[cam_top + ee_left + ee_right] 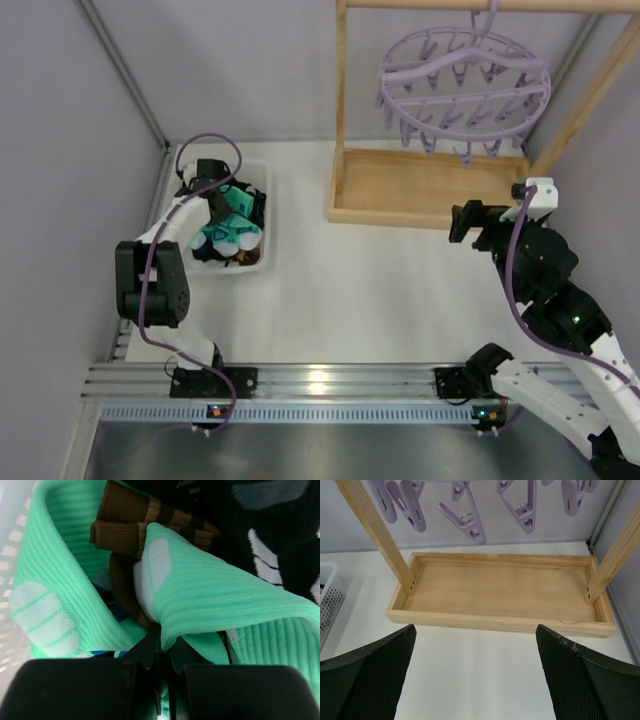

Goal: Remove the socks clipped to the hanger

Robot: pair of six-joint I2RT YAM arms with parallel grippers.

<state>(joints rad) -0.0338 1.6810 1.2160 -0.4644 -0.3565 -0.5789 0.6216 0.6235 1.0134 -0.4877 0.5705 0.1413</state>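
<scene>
The mint-green fold rests on the pile inside the white basket (262, 190) and would stay there. My left gripper needs to release the fold now.
The pale-purple hanger (465, 85) hangs from the wooden rack, and no sock shows on its clips (465, 522). The socks (232, 225) lie piled in a white basket (262, 190) at the left. My left gripper (167, 647) is down in that pile, shut on a fold of a mint-green sock (225, 600). A brown striped sock (135, 525) and a black one (280, 535) lie beside it. My right gripper (476, 645) stands wide open over the bare table, just in front of the rack's base, with nothing between its fingers.
The rack's wooden tray base (500, 592) lies ahead of the right gripper, with slanted wooden posts (375, 527) rising at both ends. Grey walls close in the left and the right. The basket's mesh side (327, 600) shows at the far left of the right wrist view.
</scene>
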